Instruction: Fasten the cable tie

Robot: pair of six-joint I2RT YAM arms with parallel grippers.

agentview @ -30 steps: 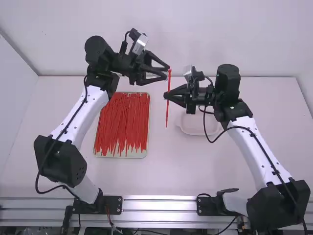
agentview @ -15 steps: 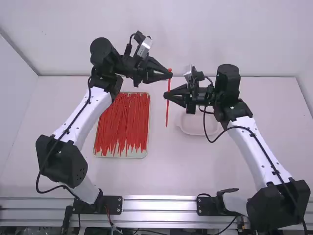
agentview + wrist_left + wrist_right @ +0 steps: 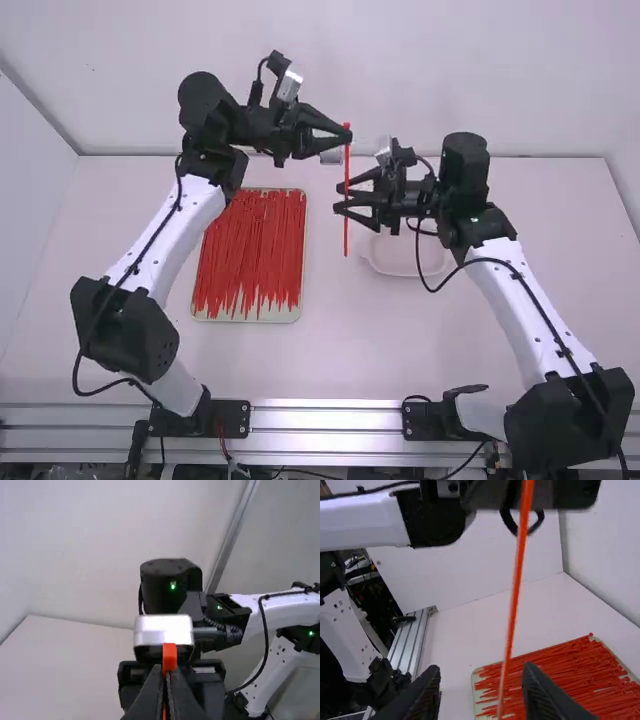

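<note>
Next, my right gripper grabs the cable tie by the tail part of its strap [image 3: 346,222], so the cable tie's head [image 3: 346,126] stays free for threading.
A single red cable tie [image 3: 346,195] hangs straight down above the table. My left gripper [image 3: 338,140] is shut on its upper end, with the tie's head [image 3: 169,654] poking out past the closed fingers [image 3: 152,690]. My right gripper [image 3: 343,199] is open at the tie's mid-length. Its two fingers [image 3: 431,680] stand on either side of the strap [image 3: 516,595] without touching it. The left arm's wrist crosses the top of the right wrist view.
A flat tray [image 3: 296,317] with several red cable ties [image 3: 555,670] lies on the table under the left arm. A white shallow dish [image 3: 400,262] sits below the right gripper. The aluminium rail [image 3: 320,412] runs along the table's front edge.
The right gripper's fingers, closed to a point at the tie before, have spread apart. The left gripper has lifted the tie's head a little, and the strap now hangs more upright.
</note>
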